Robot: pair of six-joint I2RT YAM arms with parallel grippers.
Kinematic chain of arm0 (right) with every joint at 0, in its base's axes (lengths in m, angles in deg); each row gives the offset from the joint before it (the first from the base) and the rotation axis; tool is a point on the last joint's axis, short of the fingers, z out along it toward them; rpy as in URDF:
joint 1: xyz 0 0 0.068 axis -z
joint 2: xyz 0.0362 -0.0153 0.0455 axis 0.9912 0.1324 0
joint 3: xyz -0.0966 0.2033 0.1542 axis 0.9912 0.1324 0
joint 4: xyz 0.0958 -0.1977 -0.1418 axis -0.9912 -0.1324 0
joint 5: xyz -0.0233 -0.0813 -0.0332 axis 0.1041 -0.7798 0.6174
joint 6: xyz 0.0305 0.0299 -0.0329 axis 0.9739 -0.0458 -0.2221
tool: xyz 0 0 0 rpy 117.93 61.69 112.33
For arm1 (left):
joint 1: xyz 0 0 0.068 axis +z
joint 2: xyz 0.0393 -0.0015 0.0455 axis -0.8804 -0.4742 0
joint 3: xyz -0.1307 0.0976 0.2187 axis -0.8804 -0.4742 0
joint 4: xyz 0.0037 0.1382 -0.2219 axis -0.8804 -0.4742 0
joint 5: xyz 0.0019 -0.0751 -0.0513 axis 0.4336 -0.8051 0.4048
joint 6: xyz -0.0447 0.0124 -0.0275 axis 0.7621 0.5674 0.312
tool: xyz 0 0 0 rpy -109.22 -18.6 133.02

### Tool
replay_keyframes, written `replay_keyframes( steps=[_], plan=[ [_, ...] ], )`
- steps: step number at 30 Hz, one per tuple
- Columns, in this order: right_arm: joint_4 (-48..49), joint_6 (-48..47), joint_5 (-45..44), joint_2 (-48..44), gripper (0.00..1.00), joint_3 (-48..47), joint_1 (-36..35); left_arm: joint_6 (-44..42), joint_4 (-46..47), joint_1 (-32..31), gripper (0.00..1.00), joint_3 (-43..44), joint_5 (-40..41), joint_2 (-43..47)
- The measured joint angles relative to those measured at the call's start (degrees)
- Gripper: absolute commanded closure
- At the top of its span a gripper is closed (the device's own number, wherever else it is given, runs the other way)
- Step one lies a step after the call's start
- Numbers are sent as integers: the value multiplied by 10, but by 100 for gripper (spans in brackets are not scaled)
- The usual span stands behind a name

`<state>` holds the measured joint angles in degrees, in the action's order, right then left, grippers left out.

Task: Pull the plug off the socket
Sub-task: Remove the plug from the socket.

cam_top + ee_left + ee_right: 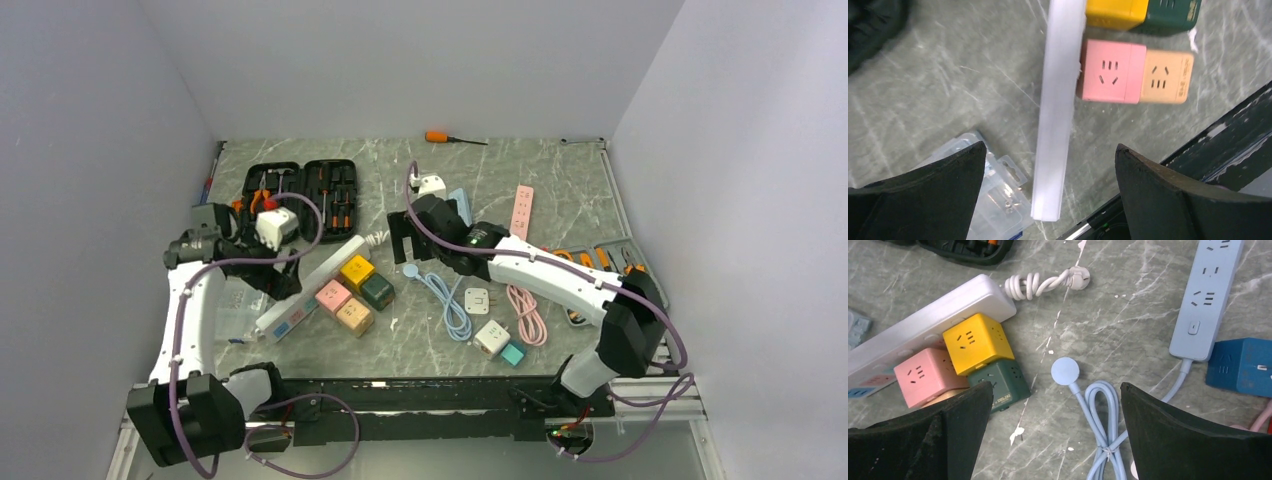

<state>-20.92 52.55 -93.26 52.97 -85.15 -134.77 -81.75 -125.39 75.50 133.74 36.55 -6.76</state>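
My left gripper grabs the white power strip across its width at the strip's near end next, so the adapters stay free to pull off.
A long white power strip (310, 285) lies diagonally on the table, with yellow (356, 270), green (378, 290), pink (332, 296) and tan (354, 316) cube adapters tight against its right side. My left gripper (280, 283) hovers open and empty over the strip's near end; the left wrist view shows the strip (1058, 100) between its fingertips (1050, 160), with the pink (1108, 70) and tan (1167, 77) cubes beyond. My right gripper (402, 240) is open and empty (1055, 405) above bare table, just right of the green cube (1003, 382) and yellow cube (977, 342).
An open tool case (300, 190) lies at back left and a white cube adapter (275, 228) at front right. A light blue cable (1103, 410), blue strip (1205, 295) and dark blue cube (1243, 367) lie to the right. A clear package (993, 200) lies left of the strip.
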Motion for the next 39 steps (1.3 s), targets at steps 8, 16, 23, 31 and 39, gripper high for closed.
replay_keyframes(
  steps=[8, 16, 23, 31, 39],
  plan=[
    [23, 4, -42, -65, 3, 106, -3, -1, 55, -120, 1, -118, 94, 8],
    [36, 10, -74, -178, 4, 168, -3, 5, 126, -133, 10, -146, 169, -39],
    [52, 13, -73, -191, 4, 200, -3, 15, 167, -163, 52, -172, 185, -56],
    [76, 18, -71, -191, 4, 239, -3, 43, 181, -244, 78, -174, 190, -57],
    [86, 19, -68, -191, 3, 253, -3, 81, 176, -307, 91, -135, 200, -102]
  ],
)
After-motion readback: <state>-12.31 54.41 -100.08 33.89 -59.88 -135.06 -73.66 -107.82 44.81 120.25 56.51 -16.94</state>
